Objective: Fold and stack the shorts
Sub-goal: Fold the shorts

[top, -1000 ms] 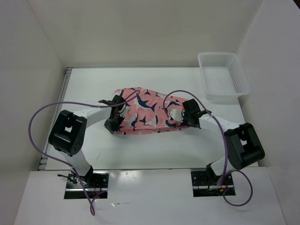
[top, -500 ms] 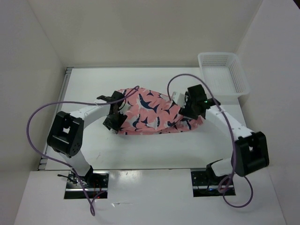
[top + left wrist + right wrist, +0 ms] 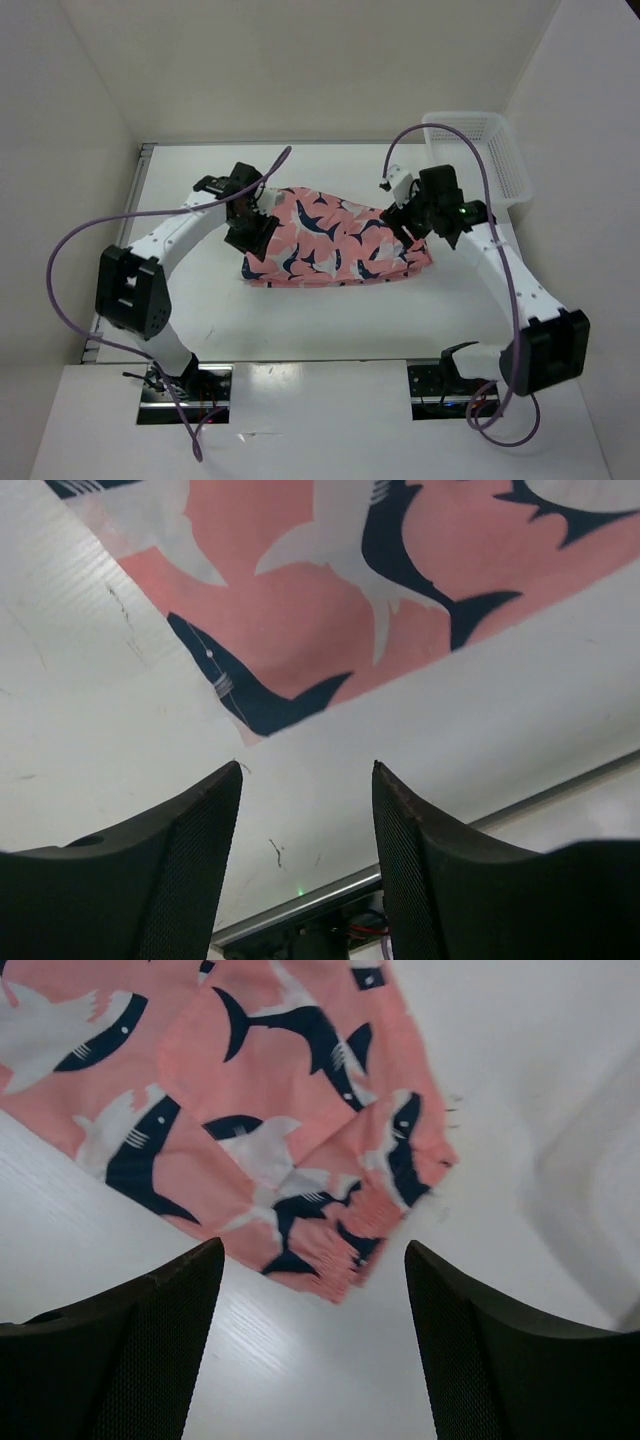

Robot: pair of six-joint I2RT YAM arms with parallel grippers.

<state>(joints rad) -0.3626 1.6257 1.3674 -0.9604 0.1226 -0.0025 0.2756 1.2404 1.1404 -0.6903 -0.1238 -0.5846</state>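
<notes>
Next, my right gripper grabs the shorts by the waistband corner. Then I fold the waistband end over toward the opposite end.
The coral-pink shorts with navy-and-white sharks lie folded flat in the middle of the white table. My left gripper hangs over their left end, open and empty; in the left wrist view the shorts lie beyond my left gripper, apart from its fingers. My right gripper is over the shorts' right end, open and empty; the right wrist view has the waistband corner of the shorts just past my right gripper.
A white mesh basket stands at the back right, close behind my right arm. White walls close in the table on the left, back and right. A metal rail runs along the table's left edge.
Both grippers have opened, let go of the shorts and risen toward the back of the table. The shorts now lie spread flatter, their right end further right.
</notes>
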